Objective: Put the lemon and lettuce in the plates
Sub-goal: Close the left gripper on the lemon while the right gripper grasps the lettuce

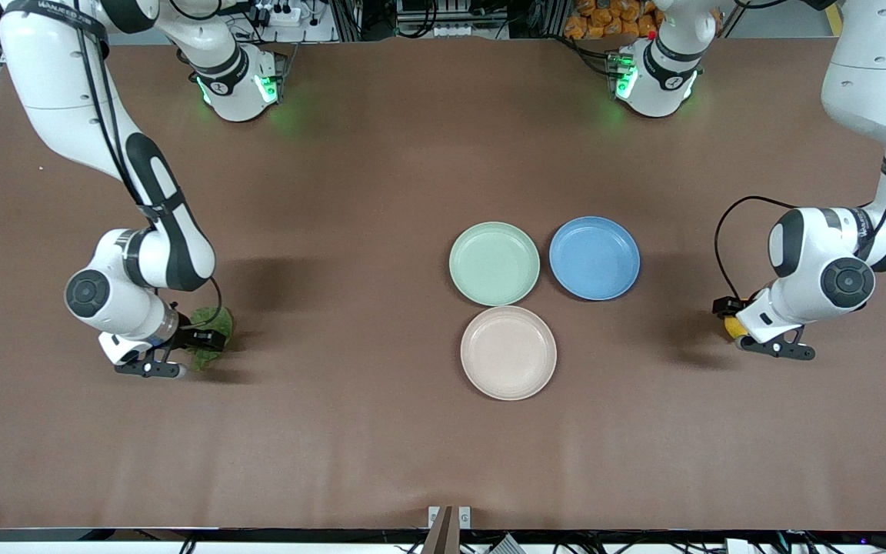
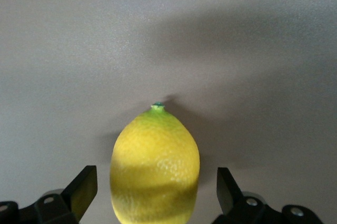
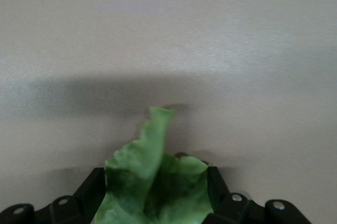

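I should close my left gripper on the yellow lemon now. My fingertips are low on either side of the lemon.
The yellow lemon (image 1: 734, 327) lies on the table at the left arm's end. My left gripper (image 1: 751, 331) is low around it and open. In the left wrist view the lemon (image 2: 155, 166) sits between the fingers (image 2: 84, 190) with a gap on each side. The green lettuce (image 1: 212, 322) lies at the right arm's end. My right gripper (image 1: 181, 352) is down on it and shut on it. In the right wrist view the leaf (image 3: 158, 187) is buckled between both fingers (image 3: 217, 184). The mint green plate (image 1: 494, 263) and the beige plate (image 1: 508, 352) are empty mid-table.
A blue plate (image 1: 594, 257) lies beside the mint green plate, toward the left arm's end. The beige plate is nearer the front camera than both. Bare brown table lies between each gripper and the plates.
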Motion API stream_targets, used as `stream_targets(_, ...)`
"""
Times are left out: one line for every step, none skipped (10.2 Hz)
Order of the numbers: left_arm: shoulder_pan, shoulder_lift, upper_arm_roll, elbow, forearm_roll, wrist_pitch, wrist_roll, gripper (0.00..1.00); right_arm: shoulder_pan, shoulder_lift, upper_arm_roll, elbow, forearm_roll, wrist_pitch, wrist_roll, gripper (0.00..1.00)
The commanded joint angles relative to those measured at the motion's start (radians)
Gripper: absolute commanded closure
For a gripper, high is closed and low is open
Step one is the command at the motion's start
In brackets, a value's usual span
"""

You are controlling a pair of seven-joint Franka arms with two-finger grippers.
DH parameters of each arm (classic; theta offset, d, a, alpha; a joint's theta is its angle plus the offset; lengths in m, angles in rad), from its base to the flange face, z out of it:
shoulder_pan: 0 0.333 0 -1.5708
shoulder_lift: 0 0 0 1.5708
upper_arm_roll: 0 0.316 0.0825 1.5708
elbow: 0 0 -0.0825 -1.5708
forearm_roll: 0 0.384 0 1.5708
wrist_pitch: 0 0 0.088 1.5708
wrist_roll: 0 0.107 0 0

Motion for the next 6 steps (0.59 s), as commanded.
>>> stream_targets(0.004, 0.026, -0.002, 0.02, 0.065, 0.019, 0.012, 0.13, 0.017, -0.001, -0.005, -0.002, 0.02, 0.012, 0.001, 0.84)
stream_targets(0.005, 0.027, -0.002, 0.02, 0.063, 0.019, 0.012, 0.64, 0.017, -0.013, -0.005, 0.0, 0.018, 0.002, 0.002, 1.0)
stream_targets(0.005, 0.026, -0.002, 0.02, 0.063, 0.019, 0.01, 1.0, 0.017, -0.03, -0.005, 0.001, 0.018, -0.003, -0.001, 1.0)
stream_targets(0.007, 0.021, -0.002, 0.022, 0.063, 0.019, 0.009, 1.0, 0.017, -0.054, -0.005, 0.009, 0.015, -0.04, -0.001, 1.0)
stream_targets(0.006, 0.017, -0.004, 0.028, 0.062, 0.019, 0.006, 1.0, 0.017, -0.077, -0.005, 0.038, 0.014, -0.11, -0.001, 1.0)
stream_targets(0.004, 0.012, -0.005, 0.036, 0.056, 0.019, 0.003, 1.0, 0.017, -0.095, -0.005, 0.076, 0.014, -0.192, 0.004, 1.0)
